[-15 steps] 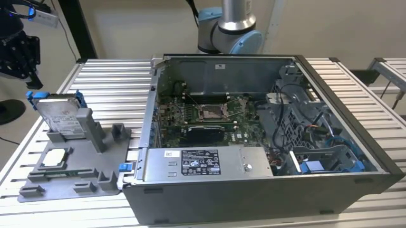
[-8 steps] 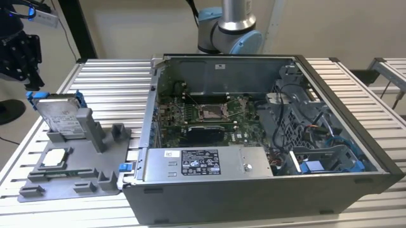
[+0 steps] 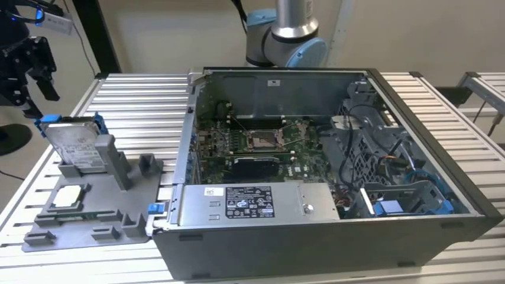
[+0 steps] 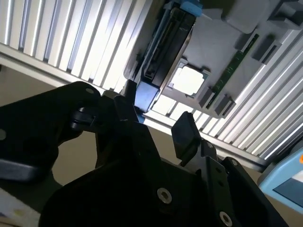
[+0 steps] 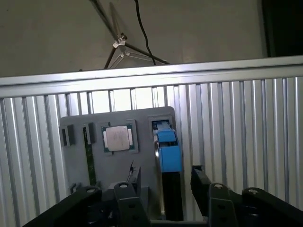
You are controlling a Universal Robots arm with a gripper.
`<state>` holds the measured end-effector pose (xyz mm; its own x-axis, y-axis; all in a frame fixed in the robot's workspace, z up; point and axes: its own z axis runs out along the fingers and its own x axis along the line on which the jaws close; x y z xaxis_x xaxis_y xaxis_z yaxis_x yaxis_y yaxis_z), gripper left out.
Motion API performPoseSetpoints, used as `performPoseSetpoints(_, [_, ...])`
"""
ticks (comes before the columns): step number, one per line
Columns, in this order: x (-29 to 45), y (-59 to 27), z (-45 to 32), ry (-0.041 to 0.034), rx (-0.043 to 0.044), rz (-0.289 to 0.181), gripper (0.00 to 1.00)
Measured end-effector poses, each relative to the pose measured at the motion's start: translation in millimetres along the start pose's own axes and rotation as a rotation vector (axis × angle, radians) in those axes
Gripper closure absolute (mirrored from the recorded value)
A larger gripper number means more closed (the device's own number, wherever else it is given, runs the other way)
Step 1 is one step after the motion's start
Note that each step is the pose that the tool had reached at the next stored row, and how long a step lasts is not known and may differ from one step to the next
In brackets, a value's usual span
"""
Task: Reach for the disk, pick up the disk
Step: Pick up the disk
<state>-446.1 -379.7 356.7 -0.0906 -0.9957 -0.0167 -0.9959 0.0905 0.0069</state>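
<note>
I need to reach the disk and grab it by its free upper end to pick it up, because the grey holder's slot is around the disk's lower end.
The disk stands upright on its edge in a slot of the grey holder, at the exterior view's left. It is silver-grey with a white label and a blue bracket along its edges. My black gripper hangs above and slightly behind it, not touching. In both wrist views I look down on the disk edge-on; in the first, its dark part shows between my two fingers, its blue bracket end beyond them. The gripper is open with nothing held, and the same shows in the second wrist view.
A small square silver chip lies in the holder beside the disk. An open computer case takes up the middle of the slatted metal table. The arm's base stands behind the case.
</note>
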Motion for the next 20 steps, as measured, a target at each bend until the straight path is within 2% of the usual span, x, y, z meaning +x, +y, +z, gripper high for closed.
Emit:
performPoseSetpoints(5, [0.0,0.0,0.1,0.0001,-0.0002,-0.001,0.0])
performPoseSetpoints(8, [-0.2,0.0,2.7,0.0,0.0,-0.001,0.0])
performPoseSetpoints(20, [-2.2,0.1,23.6,0.0002,-0.0005,-0.025,0.0])
